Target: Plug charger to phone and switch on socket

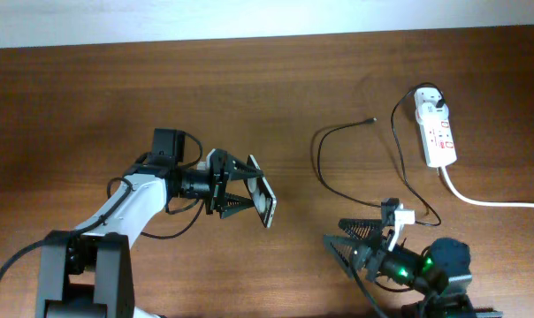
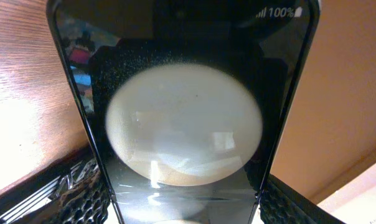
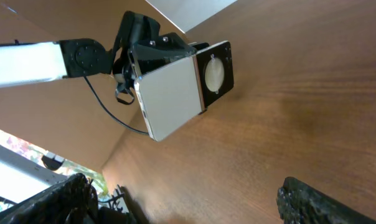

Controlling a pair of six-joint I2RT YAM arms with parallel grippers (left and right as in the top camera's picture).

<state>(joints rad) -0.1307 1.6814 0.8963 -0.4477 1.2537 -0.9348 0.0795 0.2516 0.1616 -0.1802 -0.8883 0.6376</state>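
Observation:
My left gripper will next need to hand over the phone (image 1: 264, 200) and have it gripped again for plugging. My right gripper will grab the phone by its flat front and back, clear of my left gripper.
My left gripper (image 1: 249, 190) is shut on the phone (image 1: 264, 200) and holds it off the table on its edge. In the left wrist view the phone's (image 2: 185, 124) glossy face fills the frame between the fingers, with a white round patch. The right wrist view shows the phone (image 3: 182, 87) held by the left arm. My right gripper (image 1: 348, 240) is open and empty at the front right, with nothing between its fingers (image 3: 182, 199). The charger (image 1: 324, 168) is a thin black cable curving from the socket (image 1: 437, 132), its connector tip (image 1: 373, 119) lying free on the table.
The socket's thick white cord (image 1: 488, 201) runs off to the right edge. A white plug adapter (image 1: 431, 104) sits in the socket's far end. The wooden table (image 1: 90, 97) ends at a white strip along the back. Black robot cables loop beside the left arm (image 1: 134, 203).

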